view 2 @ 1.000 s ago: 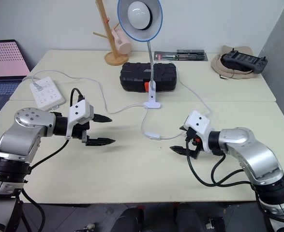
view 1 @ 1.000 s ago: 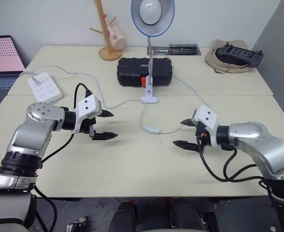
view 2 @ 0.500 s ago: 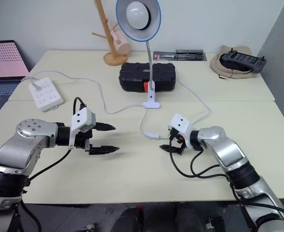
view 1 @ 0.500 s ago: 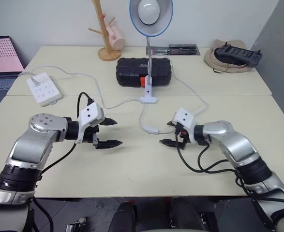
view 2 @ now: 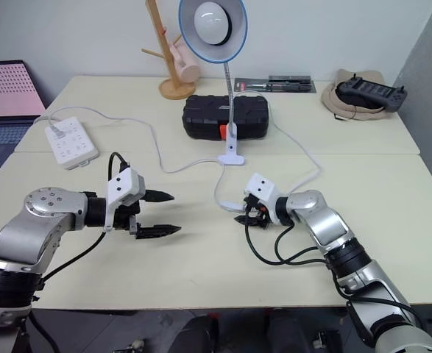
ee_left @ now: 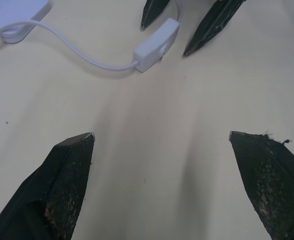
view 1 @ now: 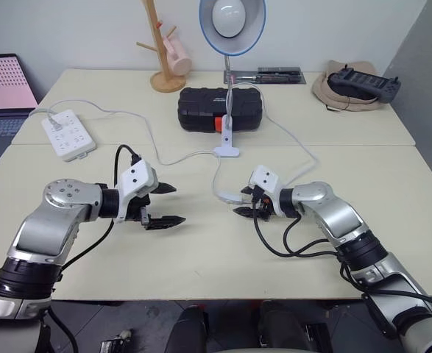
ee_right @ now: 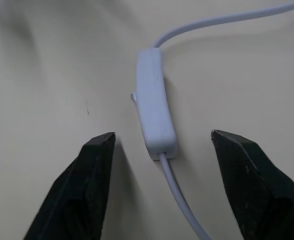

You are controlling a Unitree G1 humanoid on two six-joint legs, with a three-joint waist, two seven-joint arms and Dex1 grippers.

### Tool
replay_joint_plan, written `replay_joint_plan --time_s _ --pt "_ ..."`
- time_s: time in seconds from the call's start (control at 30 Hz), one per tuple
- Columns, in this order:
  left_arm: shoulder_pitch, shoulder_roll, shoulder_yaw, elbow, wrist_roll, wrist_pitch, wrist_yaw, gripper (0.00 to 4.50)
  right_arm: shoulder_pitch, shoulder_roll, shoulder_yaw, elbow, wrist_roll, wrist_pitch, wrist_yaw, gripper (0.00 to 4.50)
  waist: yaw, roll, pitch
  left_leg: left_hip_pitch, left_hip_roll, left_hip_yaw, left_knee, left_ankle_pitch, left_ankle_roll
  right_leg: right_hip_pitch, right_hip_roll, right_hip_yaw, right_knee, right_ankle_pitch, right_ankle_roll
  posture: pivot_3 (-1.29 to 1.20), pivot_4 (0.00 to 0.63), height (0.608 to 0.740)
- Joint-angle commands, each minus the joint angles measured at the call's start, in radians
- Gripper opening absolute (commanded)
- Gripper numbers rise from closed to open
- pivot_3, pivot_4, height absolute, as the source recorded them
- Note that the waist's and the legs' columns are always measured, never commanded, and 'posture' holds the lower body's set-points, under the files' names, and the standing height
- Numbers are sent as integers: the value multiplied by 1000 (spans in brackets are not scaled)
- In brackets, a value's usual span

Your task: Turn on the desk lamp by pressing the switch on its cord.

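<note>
The cord switch needs to be held by its cord-end section (ee_right: 159,145) next, with my right gripper. This grip keeps the switch steady for pressing.
The desk lamp (view 1: 232,18) has a light-blue shade and white bulb, unlit, and its clip base (view 1: 226,151) stands mid-table. Its white cord (view 1: 298,149) loops round to the small oblong switch (view 1: 230,196), which lies flat on the table. My right gripper (view 1: 239,202) is open and low over the table, one finger on each side of the switch (ee_right: 154,112), with a gap to both black fingers (ee_right: 94,170). To the left of the switch my left gripper (view 1: 179,204) hovers wide open with nothing in it, pointing at the switch (ee_left: 157,44).
A black case (view 1: 219,108) sits behind the clip base. At the far left lie a white power strip (view 1: 67,134) and a laptop (view 1: 2,92). A wooden mug tree (view 1: 160,44) stands at the back, and a hat with a controller (view 1: 355,84) at the back right.
My right gripper has moved left and forward, down to the switch, and its fingers have narrowed around it. The left gripper has hardly moved and stays wide open.
</note>
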Motion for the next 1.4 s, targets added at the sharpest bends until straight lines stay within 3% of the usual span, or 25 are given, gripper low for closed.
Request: replay_joint_plan --time_s 0.03,0.27,0.3,0.47,0.67,0.87,1.03,1.23,1.4 --pt "2 10 35 -37 -21 -9 5 4500 -22 7 -22 -30 3 -10 19 2120 0 0 0 0 0 0 0 0 0 0 0 0 0 0 0 0 150 740" --pt "1 9 34 -23 -17 -18 1 4500 -20 7 -30 -44 10 6 34 424 0 0 0 0 0 0 0 0 0 0 0 0 0 0 0 0 150 740" --pt "-1 7 32 -21 -16 -18 1 4500 -19 9 -33 -44 13 9 34 360 0 0 0 0 0 0 0 0 0 0 0 0 0 0 0 0 150 740" --pt "5 -15 46 -18 -53 30 12 4500 -15 35 -93 -92 85 103 25 360 0 0 0 0 0 0 0 0 0 0 0 0 0 0 0 0 150 740" --pt "23 -152 201 -55 -356 402 137 4500 -36 125 -338 -194 366 471 -35 360 0 0 0 0 0 -1 0 0 0 0 0 0 1 0 0 0 150 740" --pt "3 -335 325 -106 -599 625 351 4500 -55 161 -517 -200 527 668 -121 360 2 0 0 0 0 -2 1 0 0 1 -1 0 2 0 0 0 150 740" --pt "-49 -567 435 -59 -809 689 601 4500 -84 206 -692 -176 677 798 -192 360 6 -1 -1 0 -1 -1 2 0 0 1 -2 -1 3 0 0 0 150 740" --pt "-64 -686 457 -56 -954 674 786 4500 -93 229 -782 -190 791 886 -259 360 1 -1 -1 1 0 0 1 0 0 0 -3 1 4 0 0 0 150 740" --pt "-93 -728 441 -42 -1014 641 860 4500 -92 237 -806 -207 862 938 -304 360 2 -1 -1 1 -1 1 1 0 0 0 -2 1 4 0 0 0 150 740"
